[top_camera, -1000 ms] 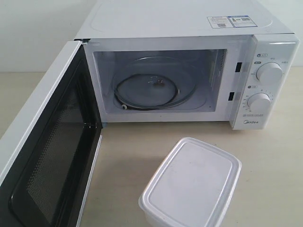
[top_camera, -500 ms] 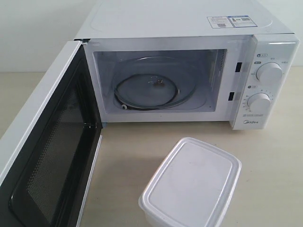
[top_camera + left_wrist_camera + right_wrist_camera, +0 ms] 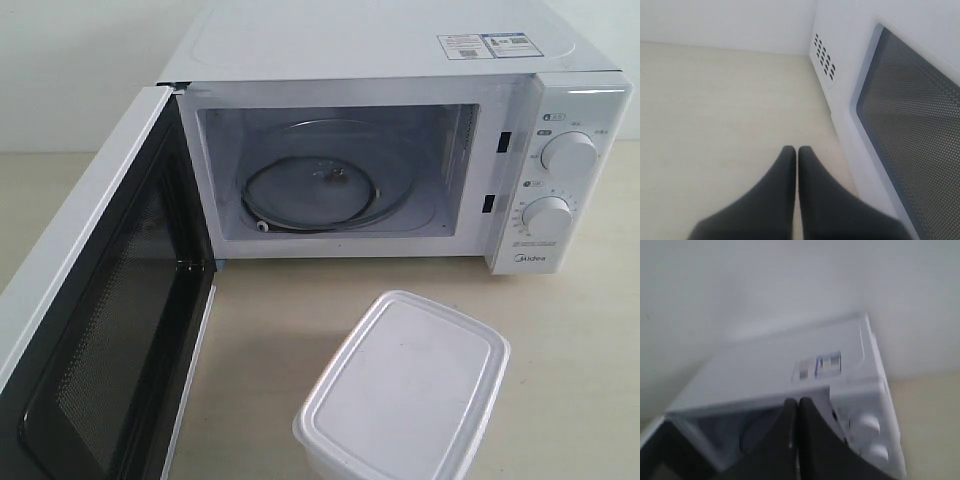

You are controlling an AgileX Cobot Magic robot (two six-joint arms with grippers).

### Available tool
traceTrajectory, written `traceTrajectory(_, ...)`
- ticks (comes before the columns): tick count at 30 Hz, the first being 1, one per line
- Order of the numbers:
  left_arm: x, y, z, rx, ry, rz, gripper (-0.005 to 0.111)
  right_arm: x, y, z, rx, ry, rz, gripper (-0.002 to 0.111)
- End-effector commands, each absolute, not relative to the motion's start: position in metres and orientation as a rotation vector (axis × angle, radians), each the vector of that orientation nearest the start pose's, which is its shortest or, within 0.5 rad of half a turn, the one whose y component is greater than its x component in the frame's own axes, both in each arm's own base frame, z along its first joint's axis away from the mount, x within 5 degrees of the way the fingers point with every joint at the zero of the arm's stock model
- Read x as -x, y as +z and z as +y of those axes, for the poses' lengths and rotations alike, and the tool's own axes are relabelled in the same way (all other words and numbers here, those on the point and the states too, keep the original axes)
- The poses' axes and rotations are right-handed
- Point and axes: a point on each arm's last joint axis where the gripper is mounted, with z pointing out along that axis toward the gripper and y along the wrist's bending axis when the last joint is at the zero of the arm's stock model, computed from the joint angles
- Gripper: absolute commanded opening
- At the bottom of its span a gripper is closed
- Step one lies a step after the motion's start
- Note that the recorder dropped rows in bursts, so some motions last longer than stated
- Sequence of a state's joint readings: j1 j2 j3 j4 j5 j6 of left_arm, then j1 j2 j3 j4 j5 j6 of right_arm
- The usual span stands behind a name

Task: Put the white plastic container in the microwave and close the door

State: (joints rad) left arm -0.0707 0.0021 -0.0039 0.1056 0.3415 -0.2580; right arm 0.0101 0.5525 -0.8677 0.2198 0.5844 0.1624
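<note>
I should grab the white plastic container (image 3: 405,390) by its lidded rim (image 3: 492,393) with my right gripper next, so I can move the container into the microwave.
The white plastic container (image 3: 405,390) sits lidded on the table in front of the microwave (image 3: 400,60), near the front edge. The oven cavity stands exposed with its glass turntable (image 3: 320,185) inside. The door (image 3: 90,330) is swung wide to the left, mesh inner face showing. Neither gripper appears in the exterior view. My left gripper (image 3: 796,150) is shut and empty over bare table, beside the door's outer face (image 3: 910,130). My right gripper (image 3: 797,402) is shut and empty, seen blurred in front of the microwave (image 3: 790,370).
Two round dials (image 3: 568,155) are on the microwave's right panel. A white wall stands behind the microwave. The beige table (image 3: 270,310) runs between the oven and the container. Vent holes (image 3: 824,57) mark the microwave's side.
</note>
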Motion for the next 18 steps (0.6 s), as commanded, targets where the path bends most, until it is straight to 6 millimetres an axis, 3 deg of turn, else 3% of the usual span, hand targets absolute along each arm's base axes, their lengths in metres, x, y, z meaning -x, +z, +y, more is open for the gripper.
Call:
traceTrajectory(1,-0.054,0.183,0.000,0.104,-0.125,1.817,0.004,-0.111,0.385,0.016,-0.233,0.389,2.009,0.000)
traceTrajectory(7,-0.054,0.183,0.000,0.104,-0.125,1.817,0.004,-0.127,0.373,0.019,-0.154,0.365,2.135,0.000)
traceTrajectory(9,-0.054,0.183,0.000,0.104,-0.125,1.817,0.004,-0.137,0.361,0.033,0.027,0.493,2.261,0.000)
traceTrajectory(12,-0.054,0.183,0.000,0.104,-0.125,1.817,0.004,-0.160,0.341,0.064,0.365,0.942,2.409,0.000)
traceTrajectory(13,-0.054,0.183,0.000,0.104,-0.125,1.817,0.004,-0.166,0.337,0.067,0.381,1.002,2.420,0.000)
traceTrajectory(14,-0.054,0.183,0.000,0.104,-0.125,1.817,0.004,-0.176,0.325,0.069,0.333,1.079,2.435,0.000)
traceTrajectory(18,-0.054,0.183,0.000,0.104,-0.125,1.817,0.004,-0.187,0.266,0.061,-0.077,1.021,2.401,0.000)
